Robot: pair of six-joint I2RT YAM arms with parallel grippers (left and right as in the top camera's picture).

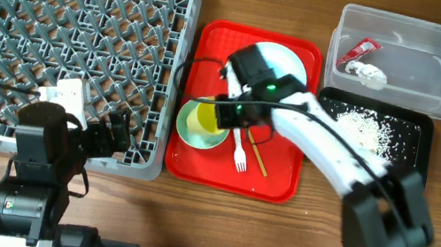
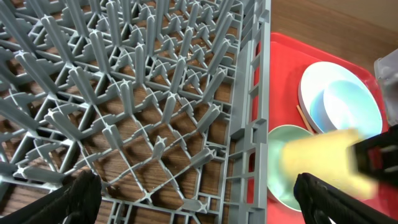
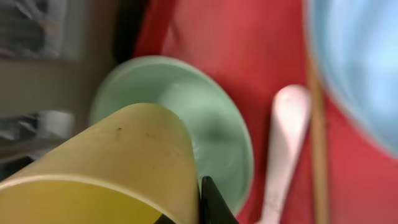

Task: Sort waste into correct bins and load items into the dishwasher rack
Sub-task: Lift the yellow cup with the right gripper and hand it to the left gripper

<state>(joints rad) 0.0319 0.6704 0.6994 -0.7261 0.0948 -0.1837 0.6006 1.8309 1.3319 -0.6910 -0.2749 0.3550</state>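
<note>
My left gripper grabs the yellow cup by its free base end (image 1: 195,122) next, opposite my right gripper, to load it open end first into the rack (image 1: 73,36).
My right gripper (image 1: 229,114) is shut on the small yellow cup (image 1: 206,118), holding it tilted over the pale-green bowl (image 1: 197,138) on the red serving tray. The right wrist view shows one finger (image 3: 210,205) pressed to the cup wall (image 3: 112,168) above the green bowl (image 3: 214,118). The white fork (image 1: 240,156) and the chopsticks (image 1: 258,157) lie beside the bowl. The pale-blue plate (image 1: 295,62) is partly hidden by the arm; the light-blue bowl (image 2: 351,109) sits in it. My left gripper (image 2: 199,205) is open over the front right corner of the grey rack (image 1: 73,36).
The red serving tray (image 1: 278,182) sits right of the rack. The clear tub (image 1: 421,49) at the back right holds the red wrapper (image 1: 360,48) and white tissue (image 1: 369,73). The black tray (image 1: 413,129) in front of it holds rice crumbs (image 1: 367,130).
</note>
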